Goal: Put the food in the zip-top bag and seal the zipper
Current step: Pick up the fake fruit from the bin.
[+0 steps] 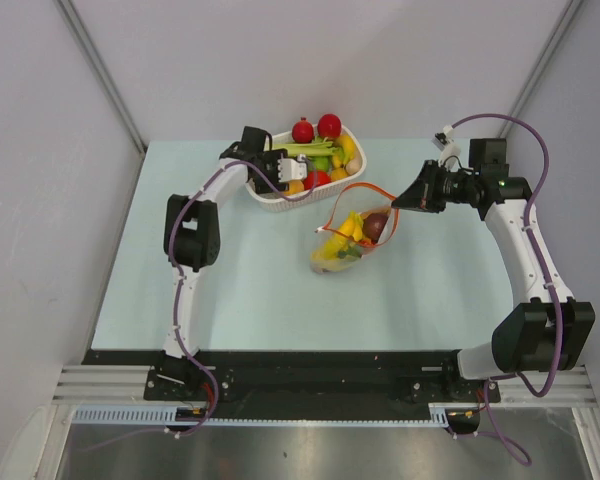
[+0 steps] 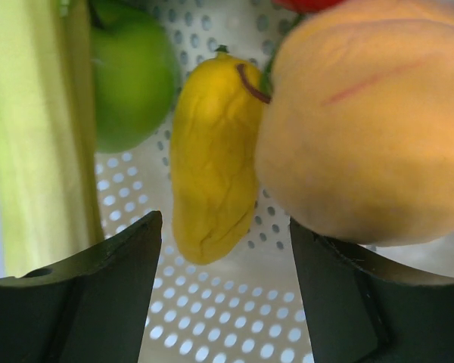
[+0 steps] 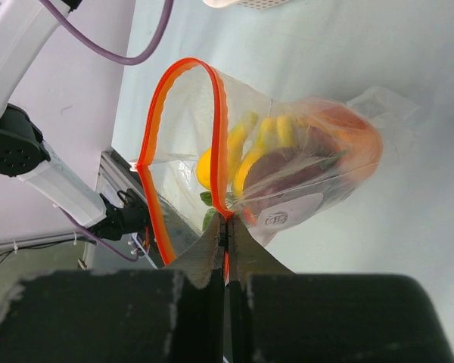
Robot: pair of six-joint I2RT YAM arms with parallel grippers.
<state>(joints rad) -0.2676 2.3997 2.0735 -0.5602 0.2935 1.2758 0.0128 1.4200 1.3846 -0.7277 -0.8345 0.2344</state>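
My left gripper grabs the yellow pepper-like piece (image 2: 212,174) across its near blunt end (image 2: 210,227) next, so its stem end stays free to lead into the bag's opening.
The clear zip-top bag (image 1: 352,240) lies mid-table, its mouth held up and gaping. Inside it I see a yellow banana bunch (image 3: 253,147), a dark purple-brown vegetable (image 3: 287,172) and an orange piece (image 3: 363,144). My right gripper (image 3: 227,223) is shut on the orange-red zipper (image 3: 185,68) at one end of the mouth (image 1: 398,203). My left gripper (image 2: 225,227) stands open inside the white basket (image 1: 270,196), holding nothing. A yellow pepper-like piece (image 2: 212,174) lies just ahead between its fingers, and a big peach-coloured fruit (image 2: 363,121) sits over the right finger.
The basket's perforated floor (image 2: 212,310) also holds a green apple (image 2: 132,83) and the long green-white leek (image 2: 38,128) on the left. Two red fruits (image 1: 316,128) sit at its far end. Grey walls close in the table on three sides.
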